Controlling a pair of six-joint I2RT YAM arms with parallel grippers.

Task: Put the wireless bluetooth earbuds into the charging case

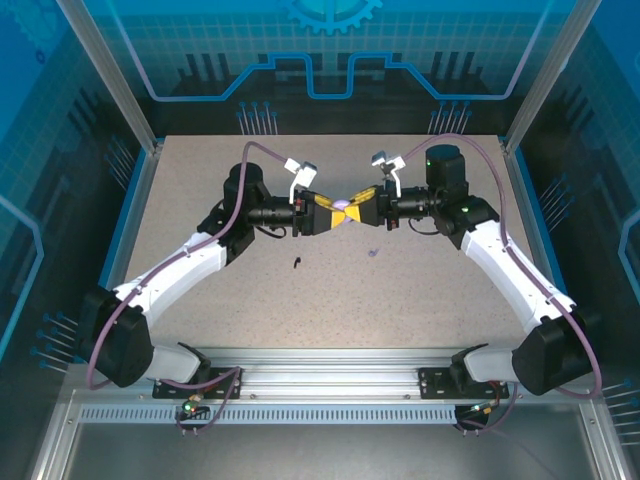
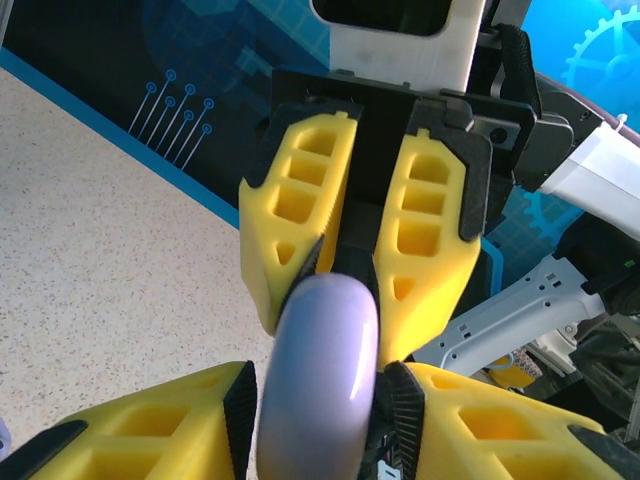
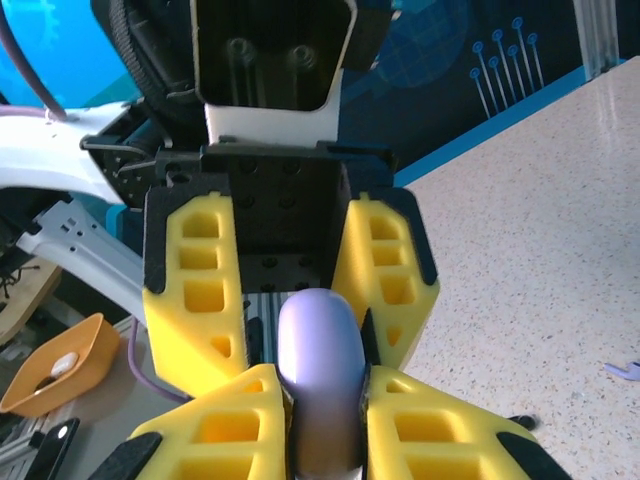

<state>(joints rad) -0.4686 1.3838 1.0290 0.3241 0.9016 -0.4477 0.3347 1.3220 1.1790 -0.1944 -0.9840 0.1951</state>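
The charging case's lid needs to stay free to open so the earbuds can go in. My left gripper should next grab the charging case by both sides of its body [image 1: 340, 206] [image 2: 316, 419].
A pale lavender charging case [image 1: 343, 205] hangs closed above the middle of the table, between both grippers, which meet nose to nose. My right gripper [image 3: 322, 400] is shut on the charging case [image 3: 318, 340], pads pressed to both its sides. My left gripper [image 2: 320, 400] stands open around the charging case [image 2: 320, 350], with a thin gap at each pad. On the tabletop below lie a black earbud [image 1: 298, 263] and a lavender earbud [image 1: 373, 253], both loose and apart from the grippers. The lavender earbud [image 3: 625, 370] also sits at the right wrist view's edge.
The speckled table [image 1: 200, 200] is fenced by blue walls [image 1: 110, 120] with printed circuit patterns on three sides. An aluminium rail [image 1: 320, 365] carrying the arm bases runs along the near edge. An orange bowl [image 3: 60, 365] holding something small and white sits off to the side.
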